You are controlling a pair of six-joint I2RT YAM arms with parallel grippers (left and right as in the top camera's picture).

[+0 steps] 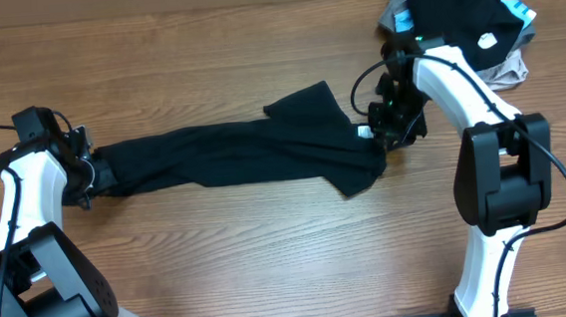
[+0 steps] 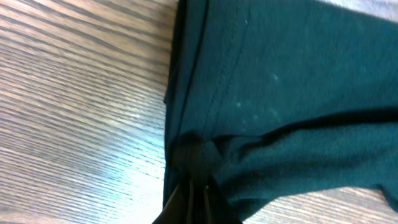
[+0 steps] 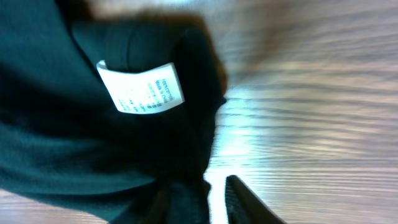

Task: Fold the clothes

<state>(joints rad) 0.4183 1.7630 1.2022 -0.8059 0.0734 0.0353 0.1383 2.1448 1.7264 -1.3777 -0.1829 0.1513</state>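
Observation:
The robot's right gripper should fold the black garment, so next it should grab the garment at the tip of the flap that sticks out on its far side.
The clothes [image 1: 233, 152], one large black garment, lie stretched in a long band across the wooden table between both arms. My left gripper [image 1: 99, 176] is shut on the band's bunched left end, and in the left wrist view the fabric [image 2: 280, 93] gathers into its closed jaws [image 2: 193, 190]. My right gripper [image 1: 386, 136] sits at the right end beside the small white label [image 1: 363, 131]. In the right wrist view the label [image 3: 142, 87] faces up on the cloth [image 3: 74, 143]. That gripper [image 3: 202, 199] stands open: one finger [image 3: 239, 196] is bare over the wood, and the other is over the fabric.
A pile of other garments [image 1: 463, 16] sits at the back right corner, a black piece on top of grey and light-blue ones. The right arm's base [image 1: 499, 178] stands near the table's right front, and the left arm's base [image 1: 43, 295] at the left front.

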